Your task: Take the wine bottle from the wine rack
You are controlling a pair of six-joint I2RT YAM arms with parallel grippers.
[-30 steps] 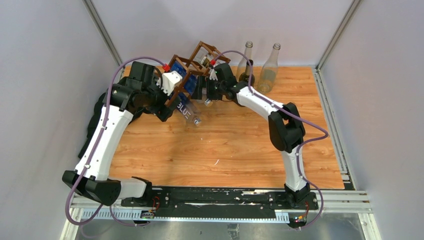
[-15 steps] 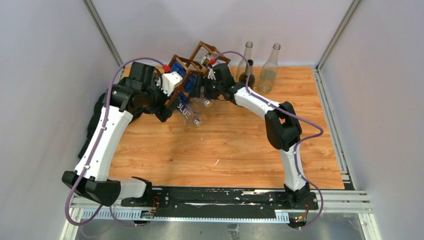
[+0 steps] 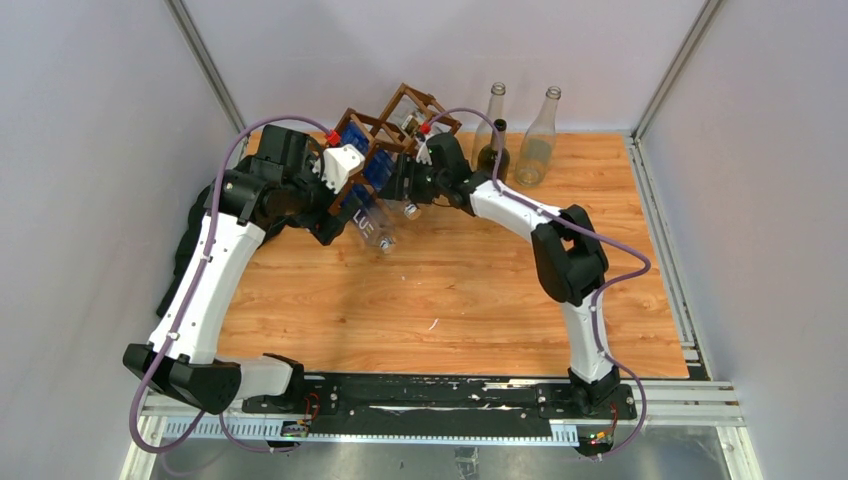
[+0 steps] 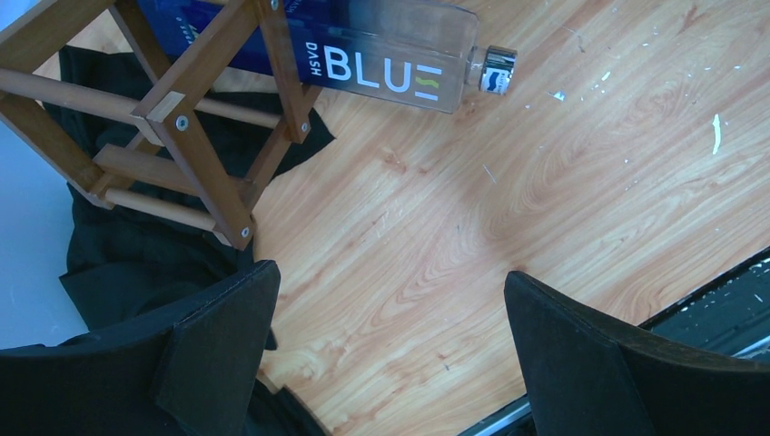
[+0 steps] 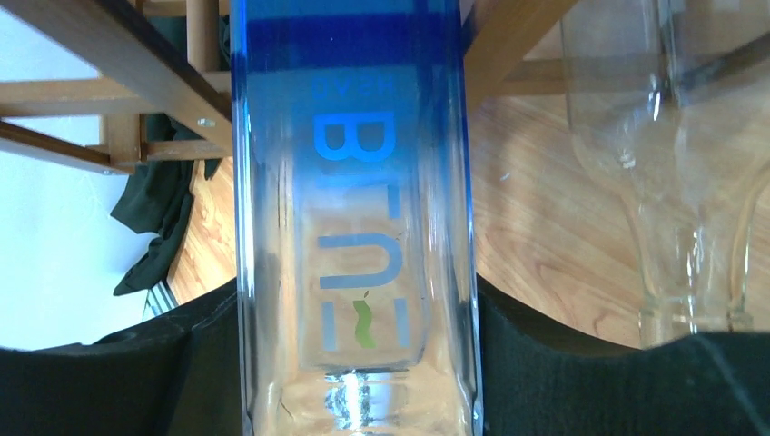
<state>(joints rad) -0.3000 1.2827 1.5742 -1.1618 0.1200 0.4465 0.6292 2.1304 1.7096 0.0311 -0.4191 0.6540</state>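
Note:
The right gripper's fingers are closed against both sides of the "BLUE" bottle. The bottle would slide out from between the rack's bars if the right gripper pulled it along its length, neck first, now.
The dark wooden wine rack (image 3: 400, 105) stands tilted at the back of the table, with bottles lying in its cells. In the right wrist view a clear wine bottle (image 5: 354, 227) with blue "BLUE" lettering fills the gap of my right gripper (image 5: 357, 363). Both black pads press its sides just below the rack's bars (image 5: 109, 54). From above, this bottle's neck (image 3: 408, 207) pokes out of the rack's front. A second "BLUE" bottle (image 4: 363, 54) juts from the neighbouring cell. My left gripper (image 4: 390, 350) hangs open over bare wood beside the rack's lower corner (image 4: 191, 154), holding nothing.
A clear empty bottle (image 5: 672, 182) lies in the rack right of the gripped one. Two clear bottles (image 3: 538, 130) and a dark one (image 3: 492, 152) stand at the back right. Black cloth (image 4: 136, 254) lies by the left wall. A metal rail (image 3: 440, 400) runs along the near edge.
My right gripper has moved left, closer to the rack, and its jaws have closed in on the bottle. The rack and its bottles shifted slightly left. The left gripper stayed open.

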